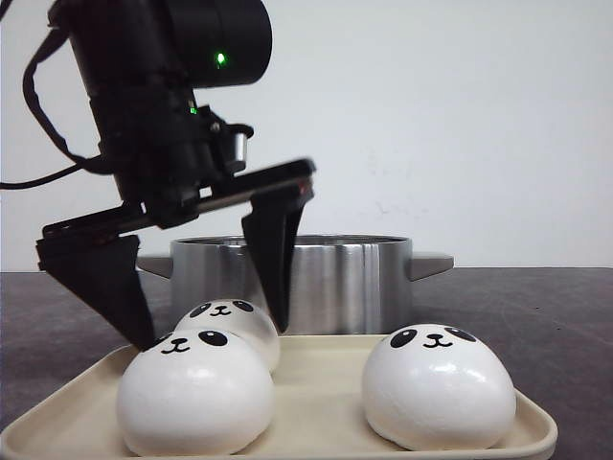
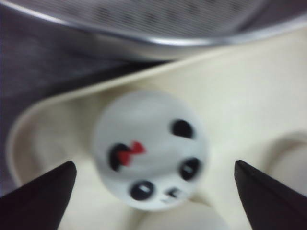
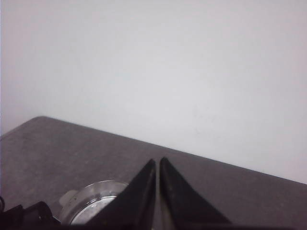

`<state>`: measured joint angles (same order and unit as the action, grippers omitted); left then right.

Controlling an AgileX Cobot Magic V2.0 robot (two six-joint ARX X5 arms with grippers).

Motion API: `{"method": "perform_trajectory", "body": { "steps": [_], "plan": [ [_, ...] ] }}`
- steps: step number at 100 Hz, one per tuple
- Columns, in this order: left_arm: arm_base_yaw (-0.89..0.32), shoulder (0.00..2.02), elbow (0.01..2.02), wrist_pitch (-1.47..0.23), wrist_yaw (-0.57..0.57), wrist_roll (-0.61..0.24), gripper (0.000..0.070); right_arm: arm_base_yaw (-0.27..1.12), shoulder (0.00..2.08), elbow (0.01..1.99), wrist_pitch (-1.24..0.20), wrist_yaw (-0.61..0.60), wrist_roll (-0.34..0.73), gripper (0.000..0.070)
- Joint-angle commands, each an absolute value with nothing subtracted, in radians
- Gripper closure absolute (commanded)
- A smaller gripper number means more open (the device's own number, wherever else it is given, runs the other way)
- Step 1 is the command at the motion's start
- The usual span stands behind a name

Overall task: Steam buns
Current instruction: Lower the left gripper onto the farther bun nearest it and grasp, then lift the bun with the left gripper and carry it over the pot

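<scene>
The left gripper needs to close on the back bun, because its fingers reach down on either side of the bun above the cream tray. Closing now would hold it.
Three white panda-face buns lie on a cream tray: one at the front left, one behind it and one at the right. My left gripper hangs open over the back-left bun, one black finger on each side of it and not touching. The left wrist view shows that bun, with a red bow by one ear, centred between the open fingers. My right gripper is shut on nothing, raised above the table, and is out of the front view.
A steel pot with side handles stands just behind the tray, its perforated insert close to the bun. The pot also shows in the right wrist view, to the left of the gripper's fingers. A dark table runs to a white wall.
</scene>
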<state>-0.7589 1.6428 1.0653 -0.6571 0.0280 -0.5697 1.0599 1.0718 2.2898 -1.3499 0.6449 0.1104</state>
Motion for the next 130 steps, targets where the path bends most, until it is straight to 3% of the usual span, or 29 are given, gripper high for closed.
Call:
{"method": "perform_trajectory", "body": {
  "steps": [1, 16, 37, 42, 52, 55, 92, 130],
  "plan": [
    [-0.763, 1.666, 1.085, -0.652, 0.014, -0.59, 0.0082, 1.072, 1.082, 2.305, -1.423, 0.644, 0.124, 0.0693],
    [-0.754, 1.669, 1.085, -0.65, 0.005, -0.598, 0.023, 1.072, 1.081, 2.272, -1.423, 0.644, 0.133, 0.0693],
    [-0.752, 1.671, 1.085, -0.624, -0.003, -0.647, 0.0254, 1.072, 1.081, 2.228, -1.423, 0.644, 0.151, 0.0693],
    [-0.752, 1.671, 1.085, -0.625, -0.003, -0.648, 0.0358, 1.072, 1.081, 2.217, -1.423, 0.644, 0.155, 0.0693],
    [-0.752, 1.671, 1.085, -0.642, -0.003, -0.637, 0.0659, 1.072, 1.081, 2.191, -1.423, 0.644, 0.169, 0.0693],
    [-0.752, 1.671, 1.085, -0.645, -0.003, -0.633, 0.07, 1.072, 1.081, 2.186, -1.423, 0.644, 0.173, 0.0693],
    [-0.755, 1.633, 1.087, -0.694, 0.0, -0.53, 0.07, 1.072, 1.081, 2.178, -1.423, 0.645, 0.187, 0.0693],
    [-0.791, 1.35, 1.087, -0.679, 0.033, -0.509, 0.07, 1.072, 1.075, 2.178, -1.423, 0.657, 0.175, 0.0693]
  ]
}}
